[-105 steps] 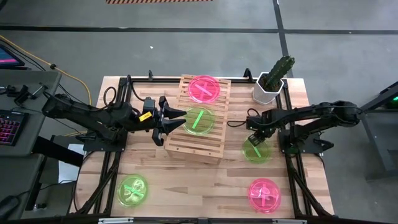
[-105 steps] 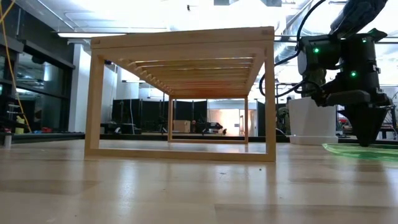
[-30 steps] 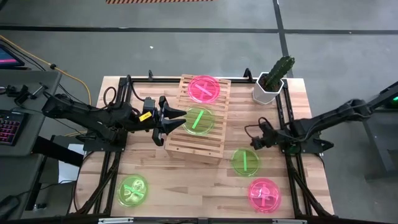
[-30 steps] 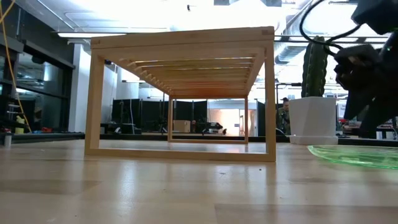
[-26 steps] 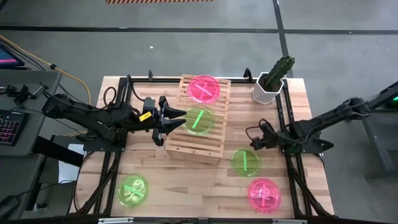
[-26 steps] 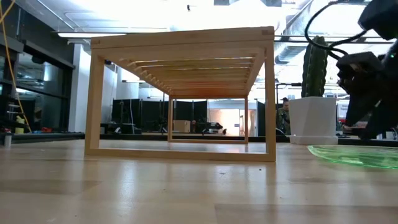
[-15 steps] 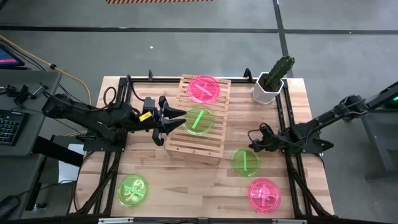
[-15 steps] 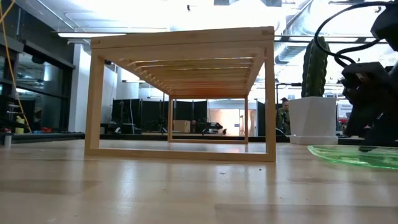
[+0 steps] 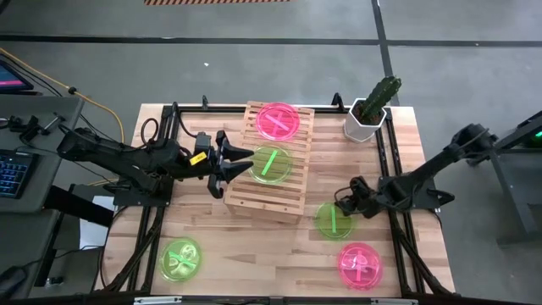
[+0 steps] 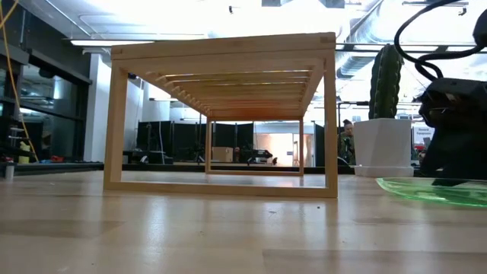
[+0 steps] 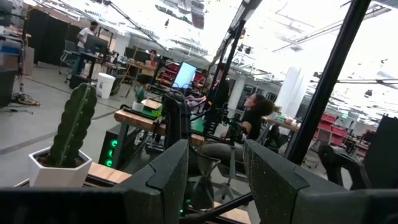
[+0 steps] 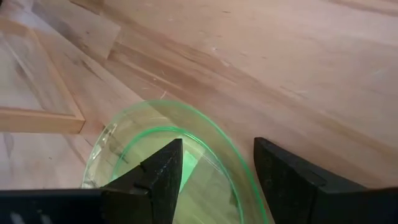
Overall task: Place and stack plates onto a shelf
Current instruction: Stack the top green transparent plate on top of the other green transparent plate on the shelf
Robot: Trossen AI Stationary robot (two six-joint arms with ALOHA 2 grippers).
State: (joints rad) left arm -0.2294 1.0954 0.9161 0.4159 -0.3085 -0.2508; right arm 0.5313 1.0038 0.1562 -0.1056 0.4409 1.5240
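My right gripper will next stack the green plate from the tabletop on the shelf's green plate point(image 9: 272, 164), so it will grab the tabletop plate by the rim point(image 9: 350, 224).
The shelf point(image 9: 258, 199) is a pale slatted rack at mid-table, seen from its end in the low view point(image 10: 221, 46). A pink plate point(image 9: 278, 120) and a green plate point(image 9: 269, 163) lie on its slats. A second green plate point(image 9: 331, 222) lies flat on the table to its right. My right gripper point(image 9: 341, 203) is open and low at that plate's far-right rim point(image 12: 214, 140), one finger over the dish and one outside. My left gripper point(image 9: 247, 162) is open and level at the shelf's left edge, beside the green plate there. My right gripper straddles the green plate's rim point(image 12: 214, 140), coming in slanting down from the table's right. I cannot tell whether either finger point(image 12: 163, 177) touches it. The plate lies flat on the table point(image 10: 434, 190).
Another pink plate point(image 9: 359, 264) lies near the table's near right corner and a green one point(image 9: 180, 258) near the near left corner. A white pot with a cactus point(image 9: 368, 114) stands at the far right. Dark frame rails point(image 9: 391, 182) run along both sides.
My right gripper has come down and moved toward the table's near left, onto the rim of the green plate on the table, staying open. The plate has kept still in the last second. The left arm has not moved.
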